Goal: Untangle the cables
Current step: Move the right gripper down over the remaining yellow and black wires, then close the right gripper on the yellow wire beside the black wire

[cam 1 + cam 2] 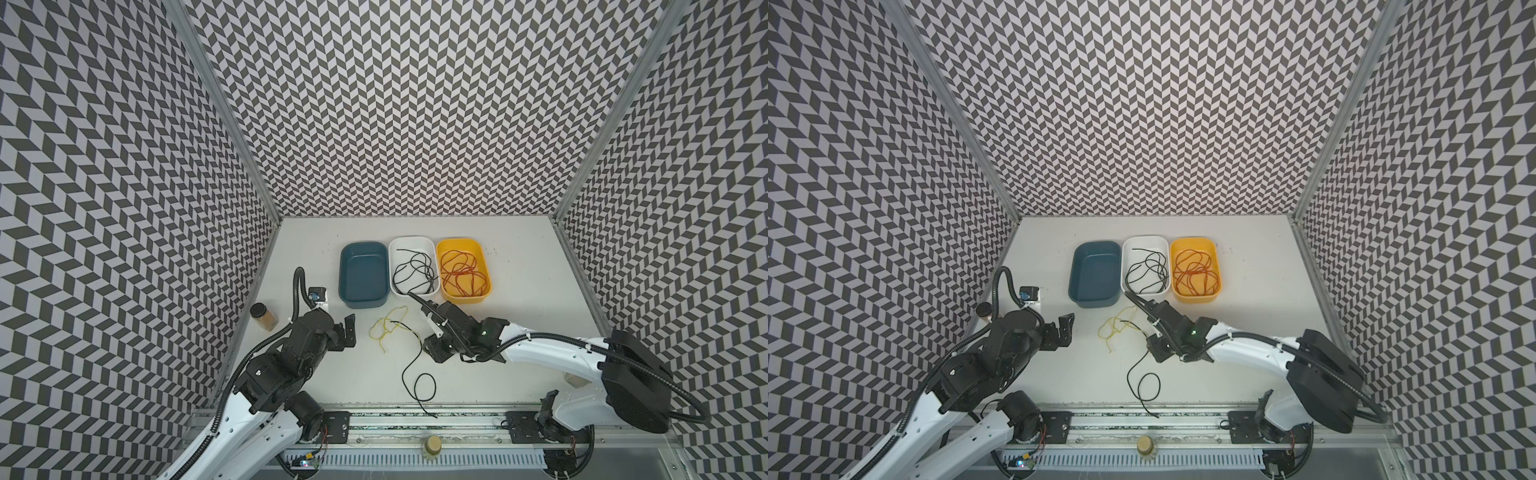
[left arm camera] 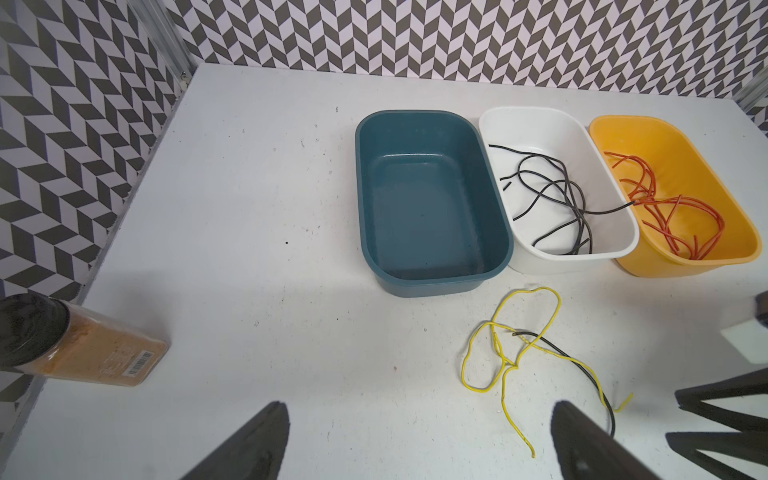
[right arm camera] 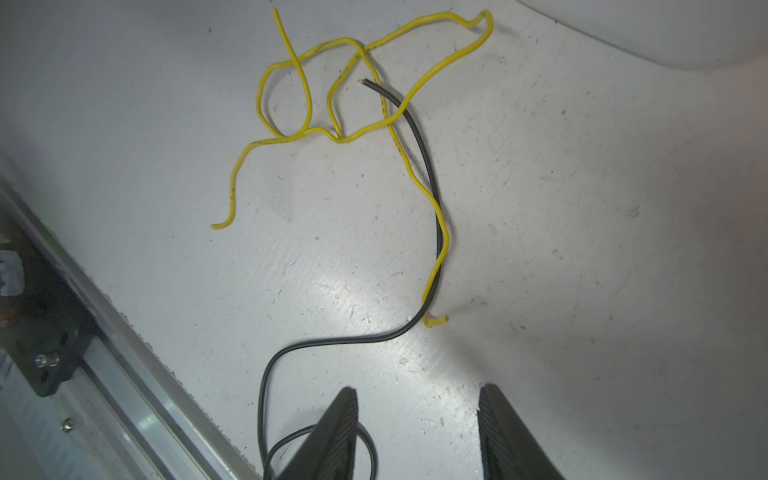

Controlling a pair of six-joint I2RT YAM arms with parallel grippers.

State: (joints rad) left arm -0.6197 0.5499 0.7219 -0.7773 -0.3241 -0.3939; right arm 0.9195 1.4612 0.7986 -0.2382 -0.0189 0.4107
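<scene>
The yellow cable should be grabbed by its bent end beside the black cable (image 1: 404, 372) with my right gripper. Its loops then stay free for my left gripper to untangle.
A yellow cable (image 1: 392, 328) (image 2: 504, 386) (image 3: 444, 241) lies looped on the table in front of the trays. It is crossed with a black cable (image 1: 404, 374) (image 2: 604, 399) (image 3: 340, 341) that trails to the front rail. Another black cable (image 1: 415, 270) lies in the white tray (image 1: 413, 240). An orange-red cable (image 1: 461, 270) fills the yellow tray (image 1: 461, 241). My left gripper (image 1: 349, 330) (image 2: 419, 411) is open, left of the yellow cable. My right gripper (image 1: 430, 351) (image 3: 417, 399) is open just right of the tangle; a black loop runs under one finger (image 3: 340, 415), nothing between the jaws.
An empty blue tray (image 1: 363, 301) stands left of the white one. A spice jar (image 1: 263, 316) (image 2: 83, 349) stands by the left wall, and a small black-and-white device (image 1: 318, 297) is mounted on my left arm. A metal rail (image 1: 415, 419) runs along the front edge.
</scene>
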